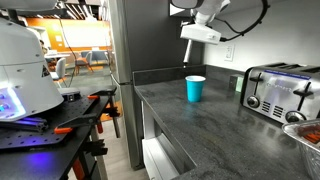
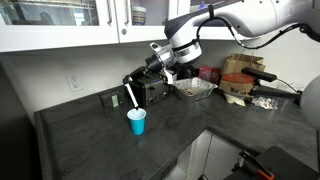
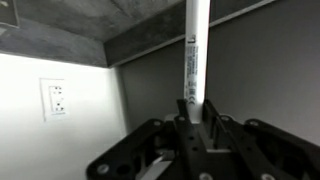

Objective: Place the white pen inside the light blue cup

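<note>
I will keep the white pen in my gripper until its tip dips inside the cup, because there is still a gap between the pen's tip and the cup's rim (image 1: 195, 78).
The light blue cup (image 1: 195, 88) stands upright on the dark counter and also shows in an exterior view (image 2: 137, 122). My gripper (image 2: 141, 84) is shut on the white pen (image 2: 130, 98) and holds it tilted, with its lower end just above the cup's rim. In the wrist view the pen (image 3: 194, 50) runs straight out from between the black fingers (image 3: 192, 108), with print on its barrel. In an exterior view the wrist (image 1: 200, 33) hangs above the cup. The pen itself shows there.
A chrome toaster (image 1: 278, 92) stands on the counter beside the cup and also shows in an exterior view (image 2: 152, 93). A wall outlet (image 3: 55, 100) is on the white wall. A bowl (image 2: 195, 88) and a box (image 2: 240, 78) sit further along. The counter edge (image 1: 150, 110) drops off.
</note>
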`<state>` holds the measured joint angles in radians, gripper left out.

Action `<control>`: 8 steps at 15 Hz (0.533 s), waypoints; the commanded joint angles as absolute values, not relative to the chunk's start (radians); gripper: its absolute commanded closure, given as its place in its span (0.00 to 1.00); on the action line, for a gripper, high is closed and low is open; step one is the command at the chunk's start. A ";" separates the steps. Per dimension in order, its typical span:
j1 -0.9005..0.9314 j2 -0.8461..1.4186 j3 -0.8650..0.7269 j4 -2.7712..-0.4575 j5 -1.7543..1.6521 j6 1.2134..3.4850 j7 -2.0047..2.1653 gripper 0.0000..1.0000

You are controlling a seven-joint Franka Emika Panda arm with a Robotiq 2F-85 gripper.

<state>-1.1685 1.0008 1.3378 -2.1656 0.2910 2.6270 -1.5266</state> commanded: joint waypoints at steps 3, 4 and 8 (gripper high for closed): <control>-1.083 1.071 1.274 -2.017 0.230 2.540 -1.512 0.95; -1.067 1.079 1.259 -1.995 0.224 2.525 -1.514 0.95; -1.009 1.091 1.189 -1.929 0.229 2.466 -1.518 0.95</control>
